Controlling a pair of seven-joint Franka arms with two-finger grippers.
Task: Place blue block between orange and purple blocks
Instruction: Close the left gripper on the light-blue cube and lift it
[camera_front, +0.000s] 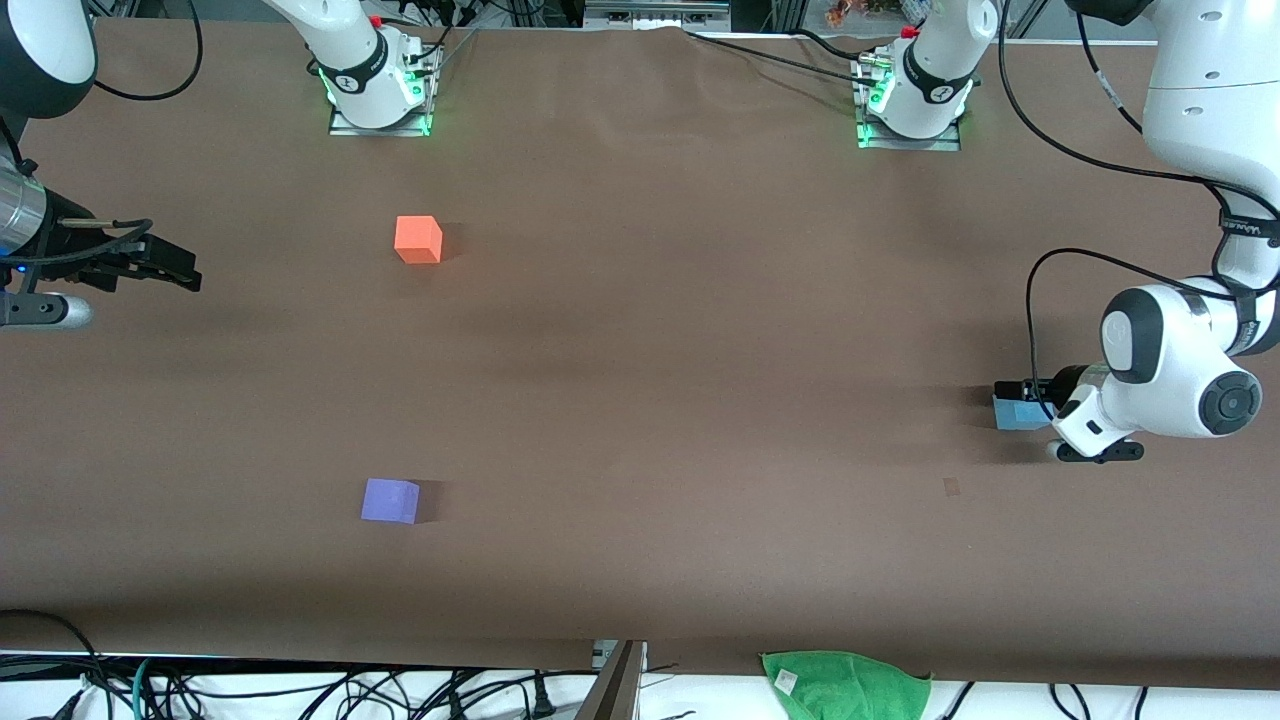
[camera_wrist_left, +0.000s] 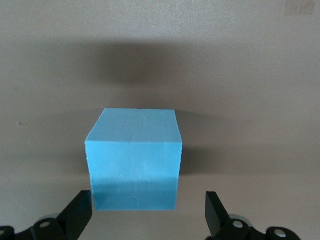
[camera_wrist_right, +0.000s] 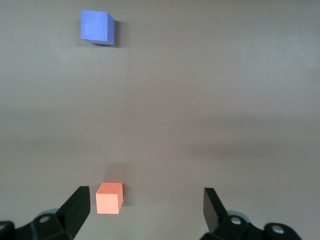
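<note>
I should next grab the blue block (camera_front: 1016, 415) by its opposite sides with my left gripper, to put it between the orange and purple blocks.
The blue block (camera_front: 1016, 415) lies on the brown table (camera_front: 660, 400) at the left arm's end. My left gripper (camera_front: 1014, 398) hangs low over it, open. In the left wrist view the blue block (camera_wrist_left: 134, 160) sits just off the tips of the gripper (camera_wrist_left: 147, 216), closer to one finger (camera_wrist_left: 77, 216), with nothing gripped. The orange block (camera_front: 418, 240) and the purple block (camera_front: 390, 500) lie toward the right arm's end, the purple one nearer the front camera. My right gripper (camera_front: 178, 268) waits open in the air at that end; its wrist view shows the orange block (camera_wrist_right: 109, 197) and purple block (camera_wrist_right: 97, 27) below the gripper (camera_wrist_right: 147, 209).
A green cloth (camera_front: 845, 685) lies off the table's front edge among cables. The arm bases (camera_front: 380, 95) (camera_front: 910, 105) stand along the edge farthest from the front camera. A wide stretch of bare table separates the orange and purple blocks.
</note>
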